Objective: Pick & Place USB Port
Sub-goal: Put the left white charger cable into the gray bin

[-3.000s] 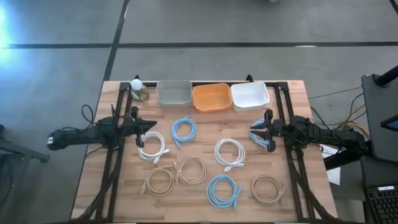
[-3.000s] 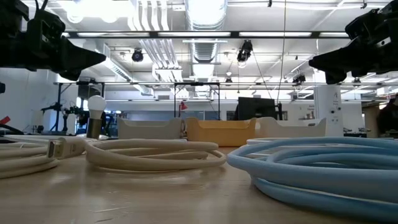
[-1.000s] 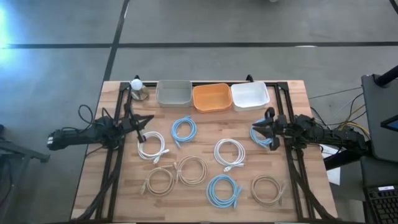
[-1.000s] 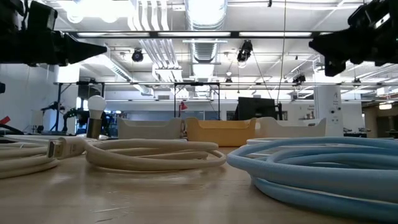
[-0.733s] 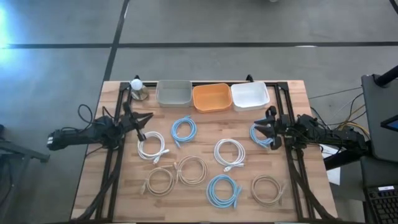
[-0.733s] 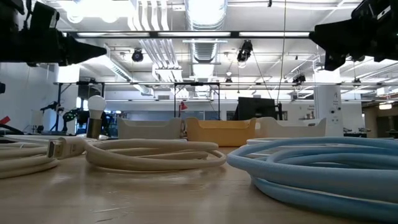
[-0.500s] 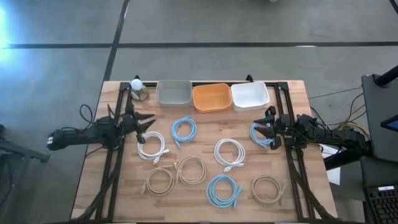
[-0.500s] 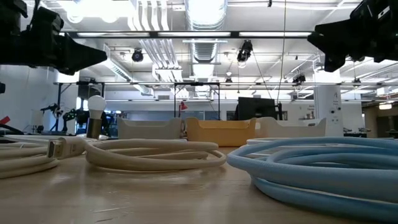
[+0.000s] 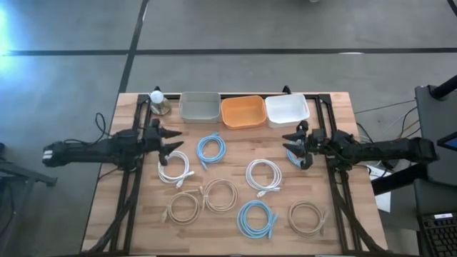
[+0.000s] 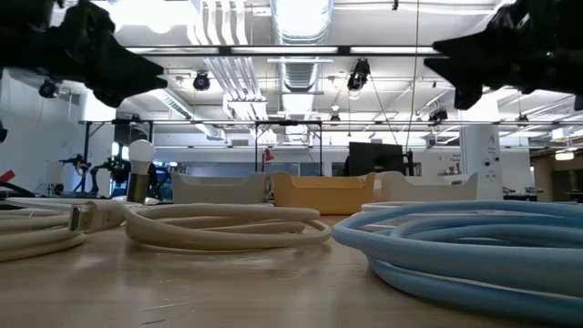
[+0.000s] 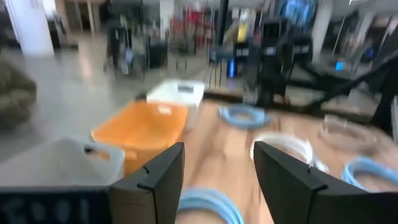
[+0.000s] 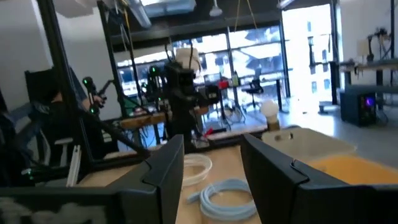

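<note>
The left gripper grabs the white cable coil by the parts of its cable behind its plug [image 9: 181,179] next to put it away in the grey bin [image 9: 200,108].
Several coiled cables lie flat on the wooden table [image 9: 143,214]: a white one [image 9: 175,168], a blue one [image 9: 211,148], another white one [image 9: 263,175], and beige and blue ones nearer the front. My left gripper [image 9: 173,140] hangs open above the table, just behind the left white coil; its fingers [image 11: 155,180] frame bare air. My right gripper [image 9: 290,145] is open too, above the left rim of a blue coil [image 9: 301,157]. In the low view both grippers, the left [image 10: 137,73] and the right [image 10: 446,50], hang well above the cables.
Three bins stand in a row at the far edge: grey [image 9: 200,107], orange [image 9: 242,112] and white [image 9: 287,110]. A light bulb on a stand [image 9: 156,101] sits at the far left corner. Dark frame rails run down both sides of the table.
My left gripper has opened from shut and edged toward the table's right. My right gripper has spread its fingers wider and moved toward the table's left and slightly toward the far edge. The cables lie as before.
</note>
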Controlling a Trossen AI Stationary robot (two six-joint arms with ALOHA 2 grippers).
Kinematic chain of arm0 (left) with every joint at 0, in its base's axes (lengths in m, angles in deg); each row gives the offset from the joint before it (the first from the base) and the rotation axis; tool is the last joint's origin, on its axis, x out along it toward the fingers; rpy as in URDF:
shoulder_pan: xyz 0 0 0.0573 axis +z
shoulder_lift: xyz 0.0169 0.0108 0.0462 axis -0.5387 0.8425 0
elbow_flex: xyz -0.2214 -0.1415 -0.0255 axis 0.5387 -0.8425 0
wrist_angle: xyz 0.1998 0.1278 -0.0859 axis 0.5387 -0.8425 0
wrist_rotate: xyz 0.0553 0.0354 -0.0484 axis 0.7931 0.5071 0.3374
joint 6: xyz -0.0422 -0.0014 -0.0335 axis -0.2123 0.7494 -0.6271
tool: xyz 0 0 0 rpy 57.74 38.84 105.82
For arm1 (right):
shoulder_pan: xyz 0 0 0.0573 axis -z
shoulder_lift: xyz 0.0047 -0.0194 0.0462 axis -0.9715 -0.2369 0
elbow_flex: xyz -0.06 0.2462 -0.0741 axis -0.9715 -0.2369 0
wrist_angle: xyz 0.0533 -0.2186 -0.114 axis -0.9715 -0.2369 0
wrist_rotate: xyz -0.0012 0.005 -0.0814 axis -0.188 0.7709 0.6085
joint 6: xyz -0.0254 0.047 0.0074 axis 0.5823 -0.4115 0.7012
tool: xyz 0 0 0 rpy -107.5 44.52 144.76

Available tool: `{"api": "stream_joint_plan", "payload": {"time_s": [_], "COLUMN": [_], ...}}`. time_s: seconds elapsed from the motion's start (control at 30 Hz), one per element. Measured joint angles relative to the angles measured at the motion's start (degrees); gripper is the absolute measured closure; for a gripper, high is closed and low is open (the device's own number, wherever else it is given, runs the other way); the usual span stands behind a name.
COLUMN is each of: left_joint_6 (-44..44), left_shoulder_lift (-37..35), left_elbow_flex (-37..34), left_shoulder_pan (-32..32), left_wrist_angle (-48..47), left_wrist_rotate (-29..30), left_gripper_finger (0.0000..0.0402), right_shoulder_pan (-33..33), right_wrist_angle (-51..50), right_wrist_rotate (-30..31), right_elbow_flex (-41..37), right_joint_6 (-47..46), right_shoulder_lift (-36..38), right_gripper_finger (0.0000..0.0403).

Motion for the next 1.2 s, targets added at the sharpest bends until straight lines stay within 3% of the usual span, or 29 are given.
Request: {"api": "stream_joint_plan", "payload": {"time_s": [0.27, 0.47, 0.63, 0.83, 1.0, 1.2], "left_joint_6": [-11.03, -12.91, -16.95, -30.86, -32.06, -32.76], "left_shoulder_lift": [15.12, 22.85, 28.96, 37.18, 42.41, 47.86], "left_elbow_flex": [13.63, 20.31, 20.98, 20.1, 20.0, 19.94], "left_shoulder_pan": [-0.43, -3.62, -4.66, -5.31, -6.83, -8.97], "left_wrist_angle": [-22.29, -36.07, -35.95, -35.91, -34.76, -30.23], "left_wrist_rotate": [-10.32, -12.54, -15.93, -20.26, -20.04, -18.82], "left_gripper_finger": [0.0204, 0.0204, 0.0204, 0.0205, 0.0211, 0.0225], "right_shoulder_pan": [0.01, 0.0, 0.0, 0.0, 0.0, 0.0], "right_wrist_angle": [7.5, 14.37, 12.92, 1.96, -6.45, -9.28], "right_wrist_rotate": [0.15, 0.13, 0.0, 0.05, 0.06, 0.07], "right_elbow_flex": [-0.01, 1.86, 8.18, 17.4, 25.35, 33.03], "right_joint_6": [-0.94, -1.01, -0.74, 2.69, 4.5, 7.86], "right_shoulder_lift": [-14.96, -21.87, -27.37, -35.33, -41.55, -48.52], "right_gripper_finger": [0.0248, 0.0254, 0.0257, 0.0257, 0.0257, 0.0257]}}
